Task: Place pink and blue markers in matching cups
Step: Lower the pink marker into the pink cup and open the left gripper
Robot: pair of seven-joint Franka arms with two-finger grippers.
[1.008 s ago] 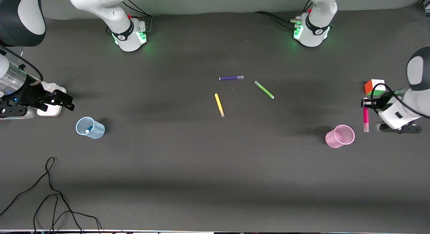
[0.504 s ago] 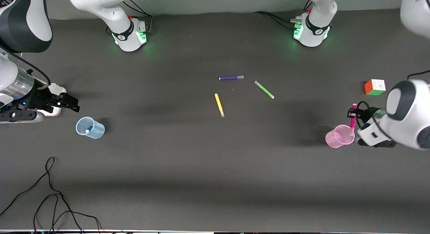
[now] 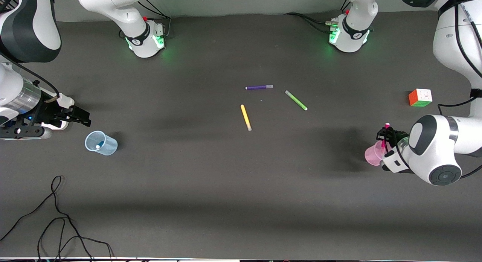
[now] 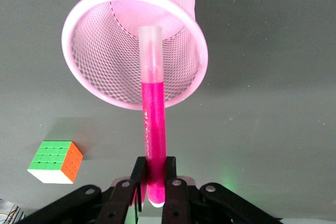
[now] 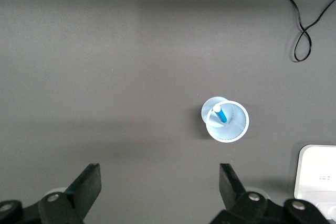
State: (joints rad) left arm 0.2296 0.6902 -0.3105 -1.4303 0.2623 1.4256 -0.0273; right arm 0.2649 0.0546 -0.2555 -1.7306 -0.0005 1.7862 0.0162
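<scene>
The pink marker's pale end is inside the pink cup's opening, so the marker would rest in the cup, and it is time for my left gripper to open now.
My left gripper is shut on the pink marker and holds it upright over the pale pink mesh cup. In the left wrist view the marker sits between the fingers, with its pale end over the mouth of the cup. The pale blue cup stands toward the right arm's end, with the blue marker standing inside it. My right gripper is open and empty above the table beside the blue cup, jaws wide apart in the right wrist view.
A yellow marker, a purple marker and a green marker lie mid-table. A colour cube stands beside the pink cup, farther from the front camera. A white block lies under the right arm. A black cable lies near the front edge.
My left gripper carried the pink marker from beside the cube to over the pink cup. My right gripper shifted slightly, still open beside the blue cup.
</scene>
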